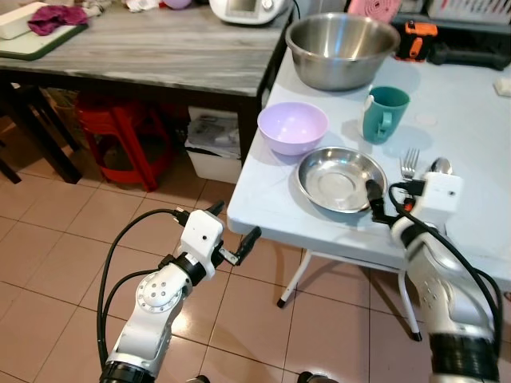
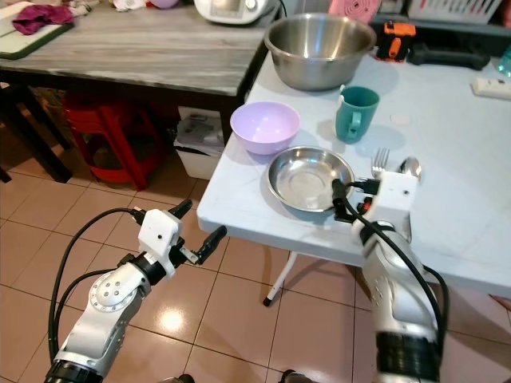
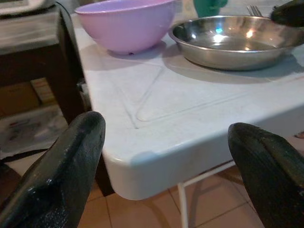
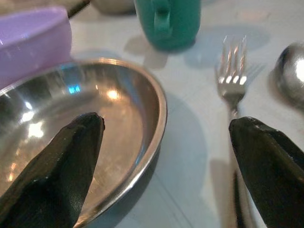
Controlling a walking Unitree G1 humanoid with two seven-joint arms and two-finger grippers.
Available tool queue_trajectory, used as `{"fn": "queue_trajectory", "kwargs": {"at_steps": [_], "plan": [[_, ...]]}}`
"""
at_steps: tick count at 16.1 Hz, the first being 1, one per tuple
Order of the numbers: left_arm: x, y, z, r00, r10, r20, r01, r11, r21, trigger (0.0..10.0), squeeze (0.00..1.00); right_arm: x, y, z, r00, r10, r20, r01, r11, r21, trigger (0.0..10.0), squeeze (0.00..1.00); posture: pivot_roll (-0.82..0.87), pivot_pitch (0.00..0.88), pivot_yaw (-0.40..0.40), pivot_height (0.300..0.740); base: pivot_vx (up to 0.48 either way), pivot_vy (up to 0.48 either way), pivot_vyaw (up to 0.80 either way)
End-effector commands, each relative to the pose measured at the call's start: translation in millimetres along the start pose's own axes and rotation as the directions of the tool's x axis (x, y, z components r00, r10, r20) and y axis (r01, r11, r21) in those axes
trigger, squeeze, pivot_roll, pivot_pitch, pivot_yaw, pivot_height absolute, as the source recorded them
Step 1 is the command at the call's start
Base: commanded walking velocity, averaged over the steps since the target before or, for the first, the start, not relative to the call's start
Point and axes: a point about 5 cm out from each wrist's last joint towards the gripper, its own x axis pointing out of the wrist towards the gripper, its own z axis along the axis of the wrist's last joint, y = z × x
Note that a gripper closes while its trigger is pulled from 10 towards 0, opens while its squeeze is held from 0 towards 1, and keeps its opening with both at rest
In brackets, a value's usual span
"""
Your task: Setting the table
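I will grab the steel plate by its raised metal rim (image 1: 381, 175) (image 4: 160, 121) with my right gripper next, to set the table.
On the pale blue table (image 1: 463, 120) a steel plate (image 1: 342, 179) lies near the front edge. Behind it stand a purple bowl (image 1: 292, 126) and a teal mug (image 1: 385, 113). To its right lie a fork (image 1: 409, 163) and a spoon (image 1: 441, 166). My right gripper (image 1: 389, 194) is open and low over the table. One finger is above the plate's right rim (image 4: 159, 109) and the other is by the fork's handle (image 4: 232, 80). My left gripper (image 1: 233, 231) is open and empty, just off the table's front left corner (image 3: 156, 142), a little above its top.
A large steel bowl (image 1: 342, 49) and an orange tool (image 1: 415, 38) sit at the table's back. To the left are a dark table with a grey top (image 1: 160, 48), a red stool (image 1: 120, 136) and a white bin (image 1: 211, 148). Tiled floor (image 1: 48, 263) lies below.
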Motion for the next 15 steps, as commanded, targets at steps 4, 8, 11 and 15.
{"fn": "queue_trajectory", "kwargs": {"at_steps": [4, 8, 11, 15], "plan": [[0.3, -1.5, 4, 0.999, -0.035, 0.000, 0.035, 0.999, 0.024, 10.0, 0.00, 16.4, 15.2, 10, 0.999, 0.033, -0.002, -0.033, 0.999, 0.008, 10.0, 0.00, -0.09, 0.189, 0.059, 0.740, 0.000, 0.000, 0.00], [0.8, -2.1, 7, 0.999, -0.047, 0.010, 0.047, 0.998, 0.038, 10.0, 0.00, 21.5, 17.6, 3, 0.997, 0.038, -0.060, -0.037, 0.999, 0.021, 9.6, 0.00, -0.09, 0.184, 0.057, 0.740, 0.000, 0.000, 0.00], [3.5, -3.5, 16, 0.996, -0.083, 0.038, 0.081, 0.995, 0.049, 10.0, 0.00, 21.1, 15.1, -8, 0.993, 0.038, -0.115, -0.036, 0.999, 0.014, 0.0, 0.00, -0.08, 0.174, 0.054, 0.740, 0.000, 0.000, 0.00], [3.8, -7.7, 17, 0.992, -0.121, 0.038, 0.119, 0.992, 0.045, 10.0, 0.00, 20.6, 10.8, -11, 0.991, 0.026, -0.130, -0.025, 1.000, 0.008, 0.0, 0.00, -0.08, 0.174, 0.054, 0.740, 0.000, 0.000, 0.00]]}}
